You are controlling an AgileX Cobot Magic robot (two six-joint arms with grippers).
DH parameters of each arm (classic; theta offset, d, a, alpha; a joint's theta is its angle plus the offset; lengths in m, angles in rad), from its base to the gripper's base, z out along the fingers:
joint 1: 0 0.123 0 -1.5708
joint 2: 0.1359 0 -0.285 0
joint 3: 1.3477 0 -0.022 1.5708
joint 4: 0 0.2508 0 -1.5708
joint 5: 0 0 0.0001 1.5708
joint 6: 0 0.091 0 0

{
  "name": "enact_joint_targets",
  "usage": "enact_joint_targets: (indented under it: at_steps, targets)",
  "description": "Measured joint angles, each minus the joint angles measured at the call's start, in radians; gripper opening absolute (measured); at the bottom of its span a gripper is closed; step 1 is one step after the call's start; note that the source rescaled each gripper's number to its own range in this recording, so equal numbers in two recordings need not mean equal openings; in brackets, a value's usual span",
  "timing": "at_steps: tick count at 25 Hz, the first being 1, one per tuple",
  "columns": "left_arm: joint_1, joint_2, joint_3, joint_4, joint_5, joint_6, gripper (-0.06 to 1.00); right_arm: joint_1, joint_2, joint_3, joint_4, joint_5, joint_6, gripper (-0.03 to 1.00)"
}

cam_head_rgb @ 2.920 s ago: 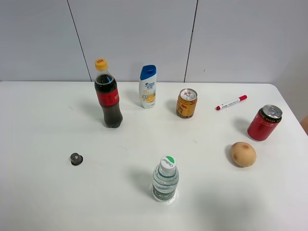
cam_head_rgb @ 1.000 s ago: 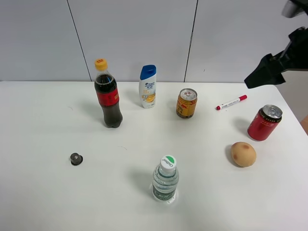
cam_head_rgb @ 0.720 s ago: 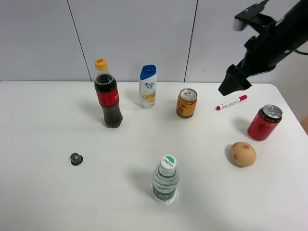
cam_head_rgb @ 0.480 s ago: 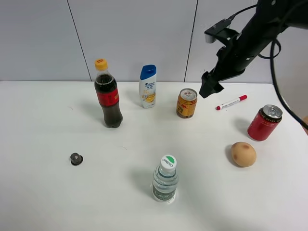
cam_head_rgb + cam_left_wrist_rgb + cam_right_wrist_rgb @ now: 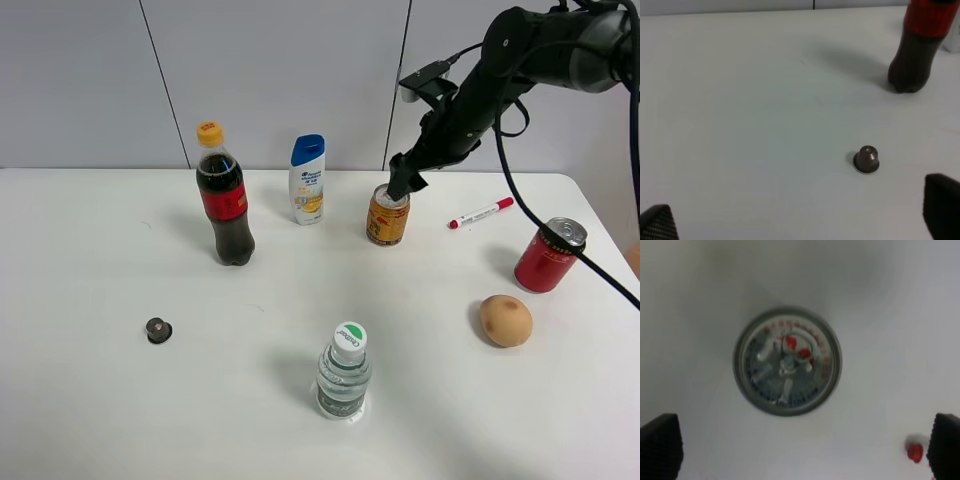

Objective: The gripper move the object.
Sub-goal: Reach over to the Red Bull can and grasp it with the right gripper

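Observation:
My right gripper should next grab the gold-yellow can by its round side (image 5: 387,213) beside the silver top (image 5: 391,196), so that it can move the can.
The object, a short gold-yellow can (image 5: 388,220) with a silver top, stands upright at the back middle of the white table. My right gripper (image 5: 400,186) hangs just above its top, reaching in from the upper right. In the right wrist view the can's silver top (image 5: 787,361) lies straight below, between my open right gripper (image 5: 802,447), whose black fingertips (image 5: 660,447) are spread wide and hold nothing. My left gripper (image 5: 799,217) is open and empty and does not show in the exterior high view.
A cola bottle (image 5: 225,200) and a shampoo bottle (image 5: 307,180) stand left of the can. A red marker (image 5: 481,212), a taller red can (image 5: 548,255) and a round brown fruit (image 5: 505,320) lie to the right. A water bottle (image 5: 343,372) stands in front. A small dark capsule (image 5: 158,329) lies at the left.
My right arm has come in from the upper right and moved left and down until its gripper is over the gold can. Nothing on the table has moved.

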Motion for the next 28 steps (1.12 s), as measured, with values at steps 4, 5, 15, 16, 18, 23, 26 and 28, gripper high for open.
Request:
enact_joint_targets:
  at_steps: [4,5,15,16,18,23,26,28]
  targets:
    - [0.0,0.0,0.0,0.0,0.0,0.0,1.0,0.023,0.03,-0.04,0.021,0.002,-0.001,1.0]
    - [0.0,0.0,0.0,0.0,0.0,0.0,1.0,0.031,0.039,-0.052,0.021,0.008,-0.001,1.0]
    - [0.0,0.0,0.0,0.0,0.0,0.0,1.0,0.071,0.134,-0.096,-0.041,0.034,0.049,1.0]
    - [0.0,0.0,0.0,0.0,0.0,0.0,1.0,0.071,0.139,-0.096,-0.059,0.036,0.057,1.0]
    - [0.0,0.0,0.0,0.0,0.0,0.0,1.0,0.071,0.148,-0.096,-0.088,0.036,0.068,1.0]
    - [0.0,0.0,0.0,0.0,0.0,0.0,1.0,0.071,0.16,-0.097,-0.113,0.009,0.073,1.0]
    - [0.0,0.0,0.0,0.0,0.0,0.0,1.0,0.071,0.183,-0.099,-0.114,-0.003,0.073,1.0]
    - [0.0,0.0,0.0,0.0,0.0,0.0,1.0,0.071,0.199,-0.099,-0.111,-0.005,0.073,1.0]
